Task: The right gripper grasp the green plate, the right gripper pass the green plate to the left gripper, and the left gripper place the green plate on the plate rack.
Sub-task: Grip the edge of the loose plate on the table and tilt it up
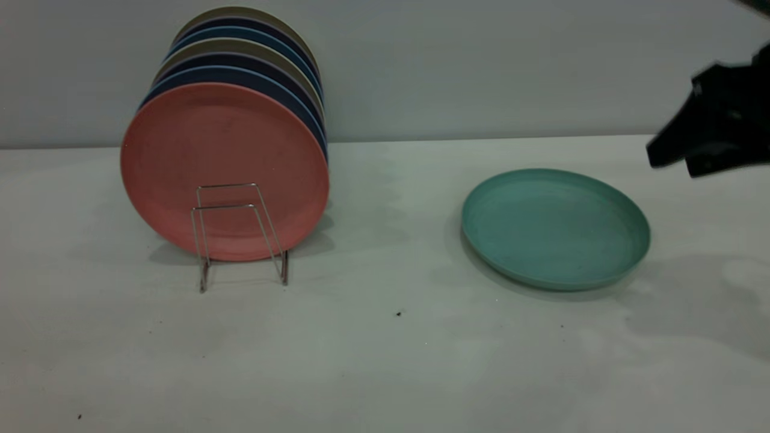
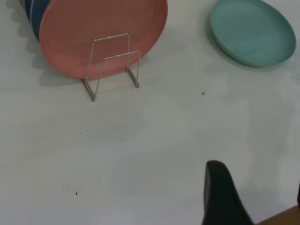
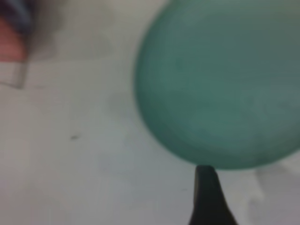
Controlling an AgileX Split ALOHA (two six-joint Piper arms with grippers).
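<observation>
I should next grab the green plate [image 1: 554, 227] with my right gripper by its rim [image 1: 639, 221]. Then I can pass it on toward the plate rack.
The green plate [image 1: 554, 227] lies flat on the white table, right of centre. It also shows in the left wrist view [image 2: 252, 31] and fills much of the right wrist view [image 3: 220, 84]. My right gripper [image 1: 674, 163] hangs in the air above and to the right of the plate, open and empty; one of its fingers [image 3: 207, 197] shows just short of the plate's rim. The plate rack [image 1: 228, 186] stands at the left, its two front wire loops [image 2: 112, 36] free. My left gripper [image 2: 258, 201] is open and empty, well in front of the rack, out of the exterior view.
A salmon-pink plate [image 1: 222, 144] stands upright in the rack, with several dark blue and beige plates [image 1: 252, 78] behind it. A grey wall runs behind the table. A brown edge [image 2: 281, 218] shows beside the left gripper.
</observation>
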